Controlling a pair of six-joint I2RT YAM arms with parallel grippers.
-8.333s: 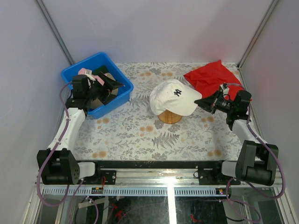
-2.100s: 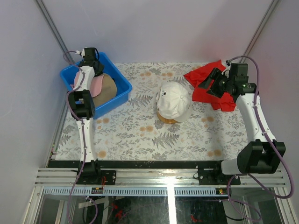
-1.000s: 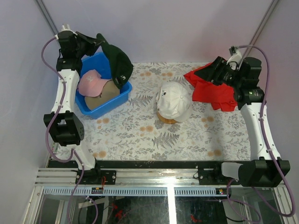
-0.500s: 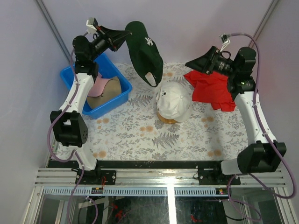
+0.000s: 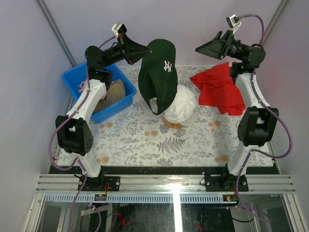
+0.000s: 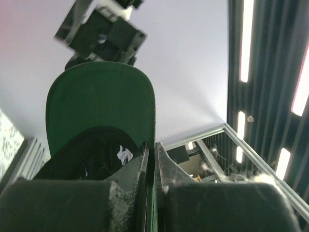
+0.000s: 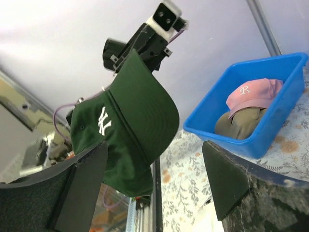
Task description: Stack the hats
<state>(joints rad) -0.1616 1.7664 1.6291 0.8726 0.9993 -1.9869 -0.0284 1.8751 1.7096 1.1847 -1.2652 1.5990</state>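
The right gripper grabs the dark green hat's free brim edge (image 5: pixel 174 49) next, which leaves the hat's bottom opening free to stack onto the white hat (image 5: pixel 187 104).
My left gripper (image 5: pixel 143 50) is shut on the brim edge of the dark green hat (image 5: pixel 159 72), which hangs in the air with its lower edge over the white hat (image 5: pixel 187 104). The white hat sits on the wooden stand (image 5: pixel 175 123). In the left wrist view the fingertips (image 6: pixel 145 157) pinch the green brim (image 6: pixel 101 101). My right gripper (image 5: pixel 205 48) is open and high at the back right, facing the green hat (image 7: pixel 130 121), apart from it. The pink hat (image 7: pixel 253 96) lies on the tan hat (image 7: pixel 239 123) in the blue bin (image 7: pixel 270 140).
A red cloth (image 5: pixel 219 89) lies crumpled at the back right of the patterned table (image 5: pixel 145 140). The blue bin (image 5: pixel 72 82) stands at the back left. Grey walls enclose the back and both sides.
My left arm has swung right, carrying the green hat from above the bin to over the white hat. My right gripper has risen and opened wider.
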